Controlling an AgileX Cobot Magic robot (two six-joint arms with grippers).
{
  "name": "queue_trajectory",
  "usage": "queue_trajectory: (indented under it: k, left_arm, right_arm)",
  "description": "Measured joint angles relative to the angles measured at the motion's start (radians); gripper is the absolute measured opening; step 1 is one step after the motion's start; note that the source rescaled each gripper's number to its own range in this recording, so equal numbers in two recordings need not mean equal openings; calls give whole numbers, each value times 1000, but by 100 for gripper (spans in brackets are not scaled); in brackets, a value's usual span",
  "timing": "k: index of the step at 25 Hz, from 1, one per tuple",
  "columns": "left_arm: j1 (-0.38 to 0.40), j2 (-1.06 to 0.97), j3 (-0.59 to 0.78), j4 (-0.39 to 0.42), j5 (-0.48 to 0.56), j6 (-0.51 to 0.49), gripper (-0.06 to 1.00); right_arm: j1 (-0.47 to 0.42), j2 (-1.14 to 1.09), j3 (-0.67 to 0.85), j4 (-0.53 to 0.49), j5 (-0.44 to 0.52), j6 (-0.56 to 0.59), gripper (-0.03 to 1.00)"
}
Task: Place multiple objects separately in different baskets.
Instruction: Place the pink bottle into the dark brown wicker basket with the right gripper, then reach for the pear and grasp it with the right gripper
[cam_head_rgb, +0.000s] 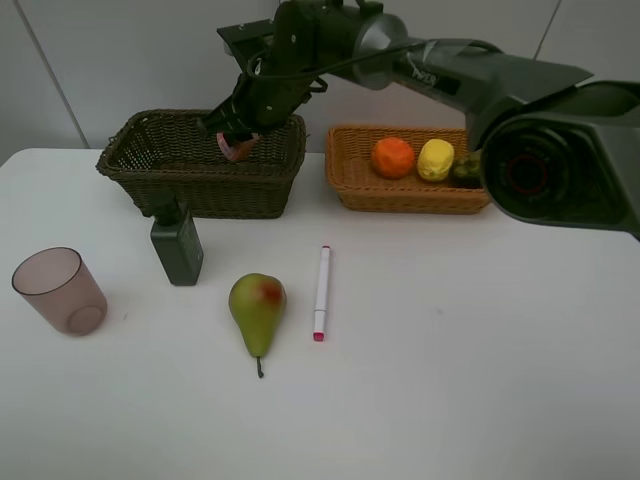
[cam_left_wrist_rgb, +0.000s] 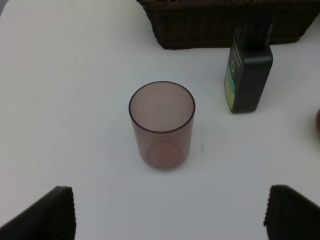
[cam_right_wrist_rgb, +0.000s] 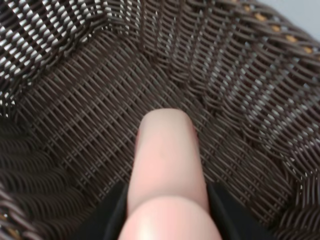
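Note:
The pink bottle (cam_right_wrist_rgb: 167, 170) is hanging inside the dark basket, over the basket's wicker bottom. My right gripper is ready to release it and needs to do so.
My right gripper (cam_head_rgb: 238, 135) reaches across to the deep dark basket (cam_head_rgb: 200, 165) and is shut on the small pink bottle (cam_head_rgb: 238, 149), holding it over the basket's inside. The right wrist view shows the bottle (cam_right_wrist_rgb: 167, 170) between the dark fingers (cam_right_wrist_rgb: 107, 217) above the wicker floor (cam_right_wrist_rgb: 75, 100). The orange (cam_head_rgb: 393, 157), lemon (cam_head_rgb: 436, 159) and a partly hidden dark mangosteen (cam_head_rgb: 465, 168) lie in the light tan basket (cam_head_rgb: 400, 197). The pear (cam_head_rgb: 257, 308), marker (cam_head_rgb: 322, 292), dark green bottle (cam_head_rgb: 178, 245) and mauve cup (cam_head_rgb: 58, 290) stand on the table. My left gripper (cam_left_wrist_rgb: 170, 215) is open, short of the cup (cam_left_wrist_rgb: 161, 125).
The white table runs to a grey wall behind both baskets. In the left wrist view the dark green bottle (cam_left_wrist_rgb: 248, 75) stands a short way in front of the dark basket's front wall (cam_left_wrist_rgb: 210, 27). The right arm's large body (cam_head_rgb: 560, 150) hangs over the tan basket's right end.

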Motion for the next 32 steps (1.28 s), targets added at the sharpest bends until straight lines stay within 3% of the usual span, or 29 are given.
queue_trajectory:
  k: [10, 12, 15, 16, 18, 27, 32]
  left_arm:
    - [0, 0, 0, 0, 0, 0, 100]
    - [0, 0, 0, 0, 0, 0, 100]
    - [0, 0, 0, 0, 0, 0, 100]
    - [0, 0, 0, 0, 0, 0, 100]
    - [0, 0, 0, 0, 0, 0, 100]
    - [0, 0, 0, 0, 0, 0, 100]
    - [0, 0, 0, 0, 0, 0, 100]
  right_arm:
    - [0, 1, 0, -1, 3, 0, 21]
    - [0, 1, 0, 0, 3, 0, 37]
    - [0, 1, -1, 0, 0, 1, 79]
    - [0, 1, -1, 0, 0, 1, 88]
    - [0, 1, -1, 0, 0, 1, 95]
    - [0, 1, -2, 1, 21, 1, 99]
    - [0, -43, -2, -4, 100, 6, 99]
